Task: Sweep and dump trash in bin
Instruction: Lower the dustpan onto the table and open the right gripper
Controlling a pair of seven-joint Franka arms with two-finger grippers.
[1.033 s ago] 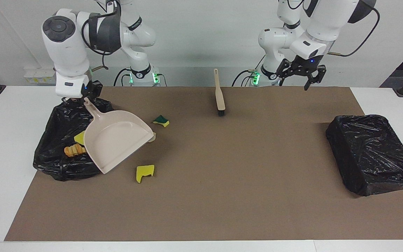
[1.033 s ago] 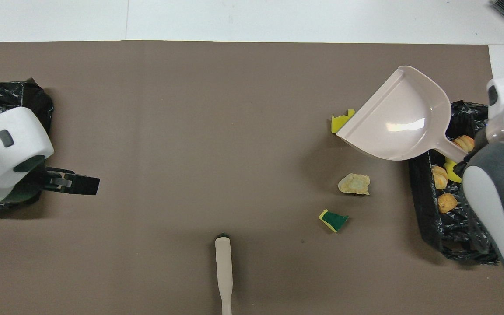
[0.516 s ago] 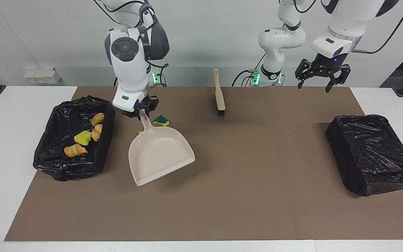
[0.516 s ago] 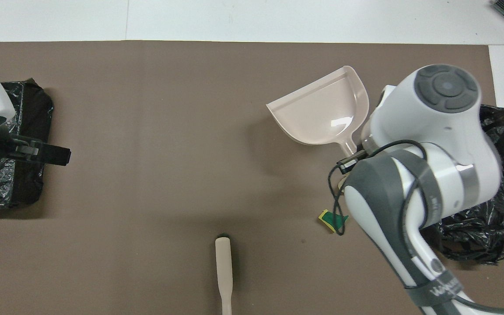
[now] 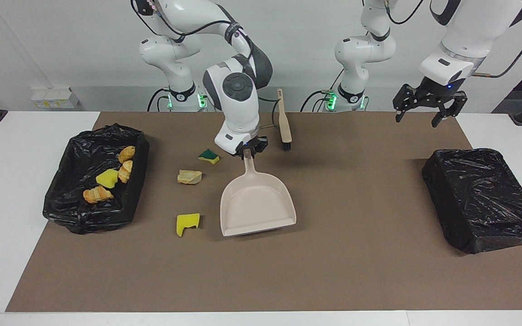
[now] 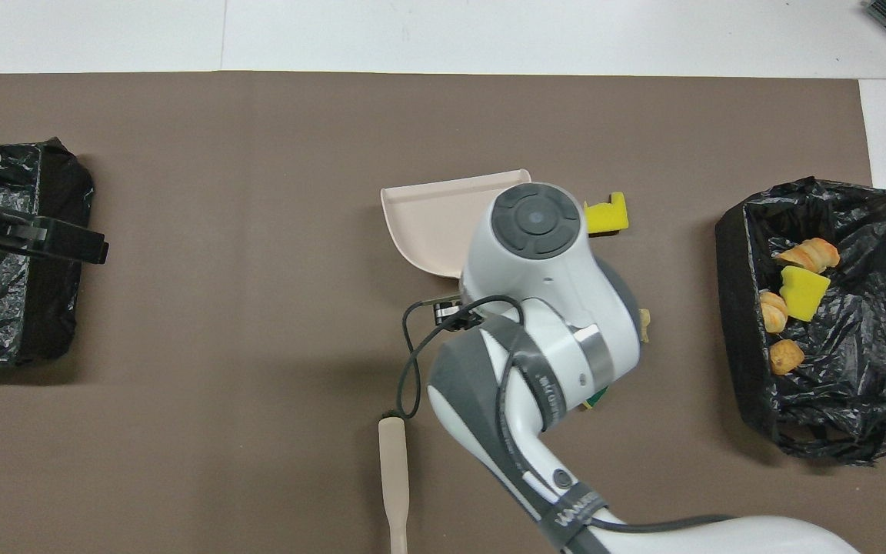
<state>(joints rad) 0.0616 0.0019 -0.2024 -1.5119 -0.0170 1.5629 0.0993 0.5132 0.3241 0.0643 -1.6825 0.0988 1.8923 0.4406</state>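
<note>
The dustpan hangs tilted above the brown mat, so my right gripper should keep hold of the beige dustpan [image 6: 431,215] for now. It needs to move about 9 cm to my left and about 5 cm down first, then open to let go.
My right gripper [image 5: 247,151] is shut on the handle of the beige dustpan [image 5: 257,204], which sits low at the mat's middle, mouth pointing away from the robots. Whether it touches the mat I cannot tell. In the overhead view the right arm covers the dustpan's handle and a corner of its pan. Loose trash lies beside it toward the right arm's end: a green-and-yellow sponge [image 5: 208,156], a beige lump [image 5: 189,176] and a yellow sponge [image 5: 187,223]. The black-lined bin [image 5: 61,213] holds a yellow chunk [image 5: 107,178] and bread-like lumps [image 5: 97,194]. My left gripper [image 5: 419,115] hangs open and empty.
A beige hand brush [image 5: 284,120] lies on the mat close to the robots, beside the dustpan's handle. A second bin wrapped in black plastic [image 5: 483,199] stands at the left arm's end, with the left gripper [image 6: 66,242] over its edge. A brown mat [image 5: 356,271] covers the table.
The right arm has carried the dustpan from over the bin to the mat's middle and lowered it. The left gripper has drifted toward its own end of the table, still open.
</note>
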